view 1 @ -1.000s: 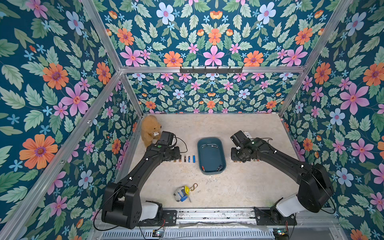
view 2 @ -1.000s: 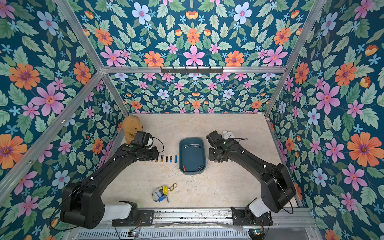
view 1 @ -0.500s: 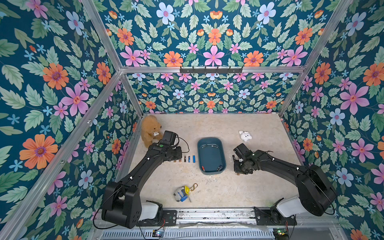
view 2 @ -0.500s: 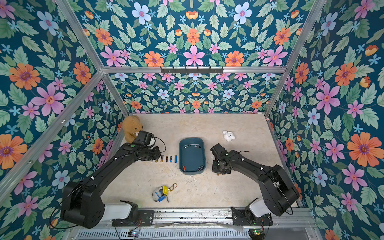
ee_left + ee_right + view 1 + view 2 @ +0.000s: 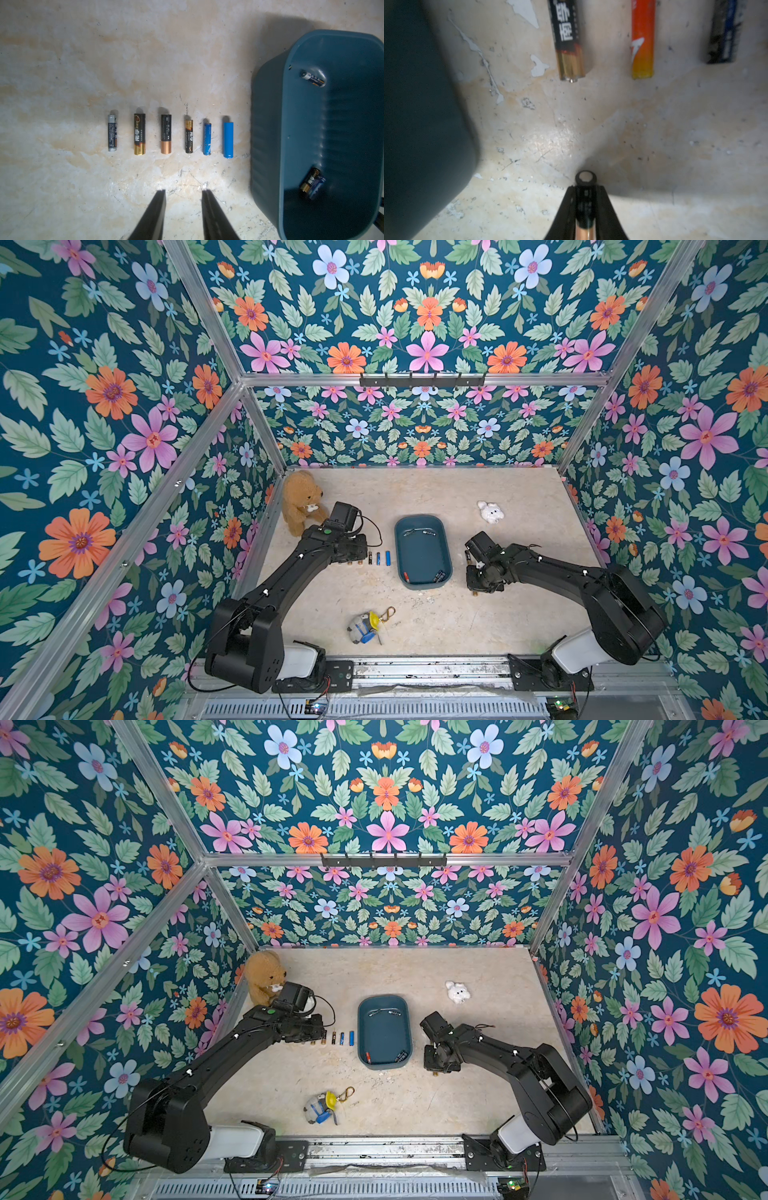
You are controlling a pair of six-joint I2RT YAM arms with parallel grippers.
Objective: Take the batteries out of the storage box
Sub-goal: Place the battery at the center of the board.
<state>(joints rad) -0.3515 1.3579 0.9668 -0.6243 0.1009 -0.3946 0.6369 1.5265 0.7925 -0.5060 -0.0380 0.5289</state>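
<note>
I need to open my right gripper now. The black-and-copper battery is low over empty, flat table, so it would land there.
The teal storage box (image 5: 419,526) stands mid-table in both top views, with a few batteries (image 5: 438,576) at its near end. In the left wrist view three batteries (image 5: 313,80) lie inside the storage box (image 5: 268,124). Several batteries (image 5: 166,135) lie in a row left of the box. My left gripper (image 5: 183,191) hovers open over that row, empty. My right gripper (image 5: 585,189) is shut on a black-and-copper battery (image 5: 585,178), low over the table right of the box. Three more batteries (image 5: 569,39) lie beyond it.
A brown teddy bear (image 5: 301,502) sits at the back left beside the left arm. A small white plush toy (image 5: 490,512) lies behind the right arm. A keychain toy (image 5: 365,626) lies near the front edge. Flowered walls close in three sides.
My right gripper has drawn back from beside the box's middle towards the front and sunk close to the table, still holding the battery. The left arm has barely moved.
</note>
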